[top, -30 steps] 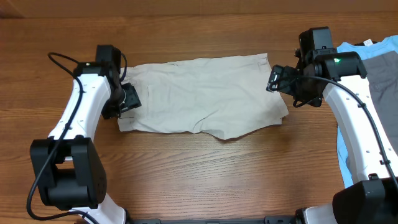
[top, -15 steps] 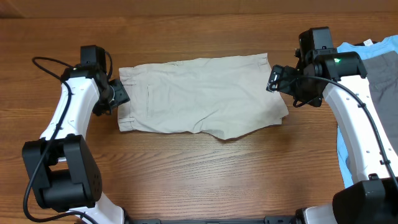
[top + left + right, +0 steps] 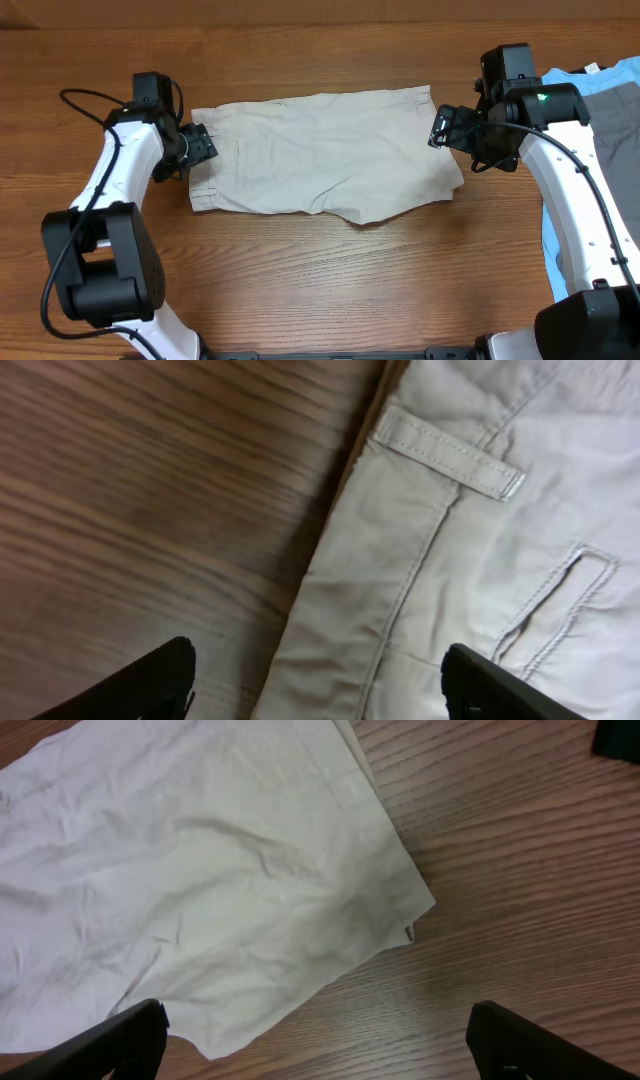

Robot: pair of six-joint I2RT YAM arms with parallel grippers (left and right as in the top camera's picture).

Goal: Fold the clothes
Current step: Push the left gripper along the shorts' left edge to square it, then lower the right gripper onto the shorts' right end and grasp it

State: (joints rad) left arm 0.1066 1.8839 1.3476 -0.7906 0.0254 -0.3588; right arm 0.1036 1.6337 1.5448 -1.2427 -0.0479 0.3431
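I need to fold the waistband toward the hems, so my left gripper should next grab the shorts (image 3: 325, 153) by the outer edge of the waistband near the belt loop.
The clothes, a pair of beige shorts (image 3: 325, 153), lie folded flat across the middle of the table, waistband to the left and leg hems to the right. My left gripper (image 3: 202, 143) hangs open over the waistband's left edge (image 3: 400, 550), where a belt loop (image 3: 450, 453) and a stitched pocket (image 3: 560, 595) show; one fingertip (image 3: 165, 675) is over bare wood, the other over cloth. My right gripper (image 3: 441, 127) stands open beside the right hem corner (image 3: 405, 900), holding nothing.
A light blue T-shirt (image 3: 570, 80) and a grey garment (image 3: 612, 125) lie at the right edge, partly under the right arm. Bare wooden table (image 3: 330, 280) stretches in front of the shorts.
My left gripper shifted a little to the left at the waistband's left edge, then came slightly back with wider jaws. The right arm has stayed still.
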